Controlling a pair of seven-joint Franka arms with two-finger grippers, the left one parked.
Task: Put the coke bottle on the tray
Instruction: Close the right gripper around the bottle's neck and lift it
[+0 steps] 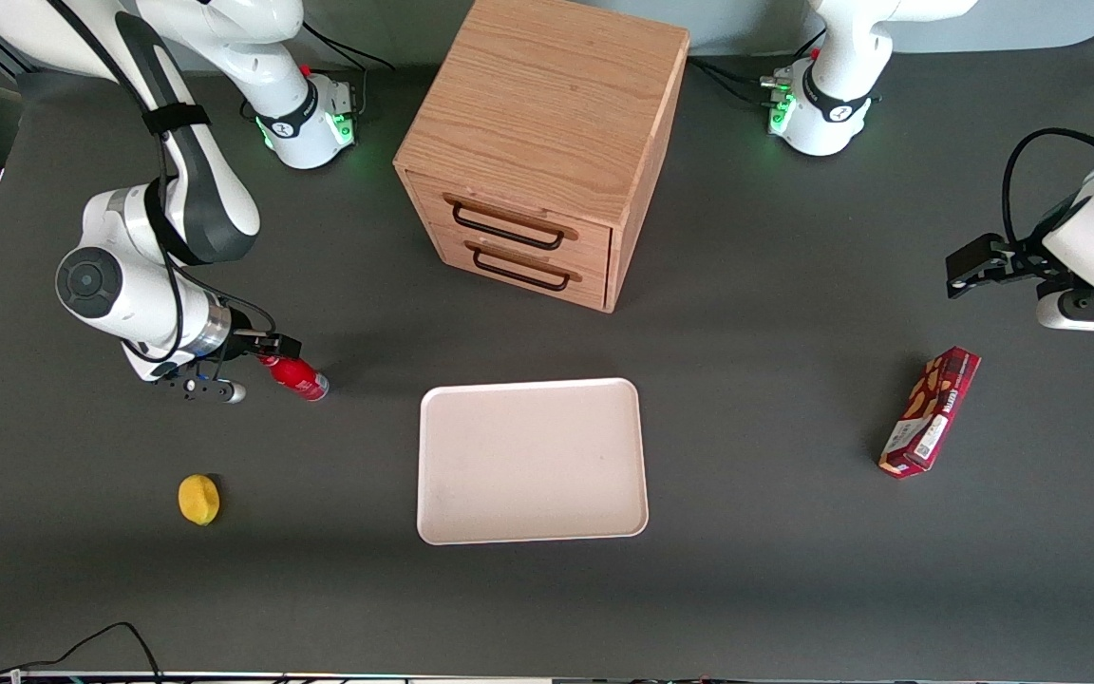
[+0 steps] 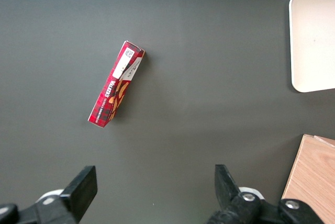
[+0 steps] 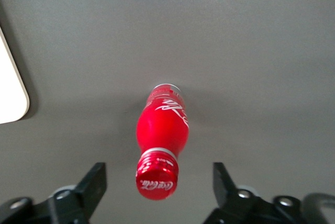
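The coke bottle needs to go on the tray (image 3: pixel 9 80), so my right gripper needs to grab it by its red cap (image 3: pixel 156 177).
The coke bottle (image 1: pixel 300 378) is small, glossy red, with a red cap and a silvery base. It stands upright on the dark table toward the working arm's end, apart from the tray (image 1: pixel 533 494). My right gripper (image 1: pixel 248 366) is open at its top, and its cap sits between the two fingers with a gap on each side. The right wrist view shows the bottle (image 3: pixel 162 124) cap-on, the gripper (image 3: pixel 158 171) around the cap, and a corner of the tray (image 3: pixel 10 93). The pale tray lies flat with nothing on it, in front of the drawer cabinet.
A wooden two-drawer cabinet (image 1: pixel 537 152) stands farther from the front camera than the tray. A yellow rounded object (image 1: pixel 198 499) lies nearer to the camera than the bottle. A dark red snack box (image 1: pixel 930 410) lies toward the parked arm's end.
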